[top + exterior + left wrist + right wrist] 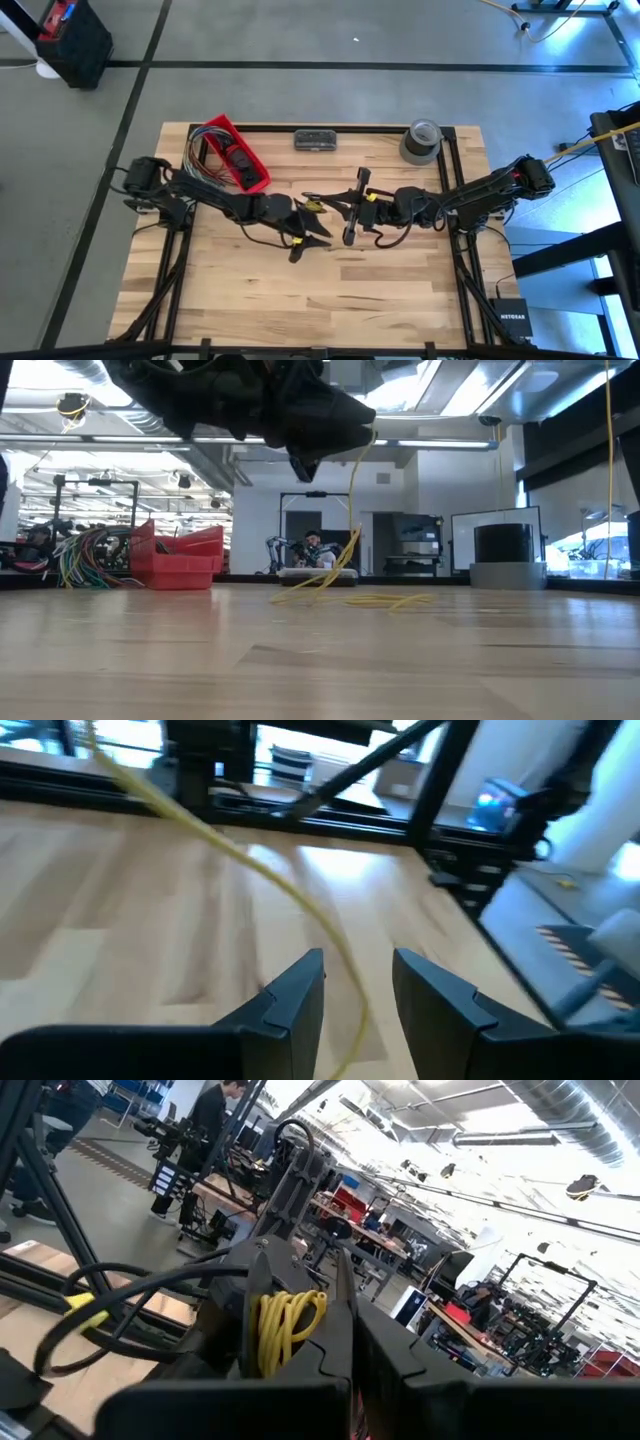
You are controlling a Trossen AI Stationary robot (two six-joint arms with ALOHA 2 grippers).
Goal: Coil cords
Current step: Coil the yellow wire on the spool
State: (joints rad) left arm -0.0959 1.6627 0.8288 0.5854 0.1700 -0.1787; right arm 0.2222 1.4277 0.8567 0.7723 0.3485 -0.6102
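Note:
The thin yellow cord has a slack hanging piece [345,948]. I should grab it there next with my left gripper, then wind more cord onto the small coil.
The thin yellow cord [351,510] hangs from above down to a loose heap of loops [372,600] lying on the wooden table [330,300]. My right gripper [300,1275] is above the table's middle, shut on a small coil of the cord [288,1320]. My left gripper [358,985] is just to the left of it and nearer the front edge [308,245]. It is open, and a strand of cord [250,860] runs between its fingers. Whether that strand touches them, I cannot tell. My right gripper pinches several loops of the coil [290,1308] between its two fingers. The loops stand along the fingers, bunched together, clear of the table. In the low view a strand hangs slack from the raised grippers down to the heap on the table.
A red bin [235,152] with a bundle of multicoloured wires [200,150] stands at the far left. A flat dark box [320,139] and a grey roll of tape [422,141] sit at the far edge. Bare wood lies toward the near edge.

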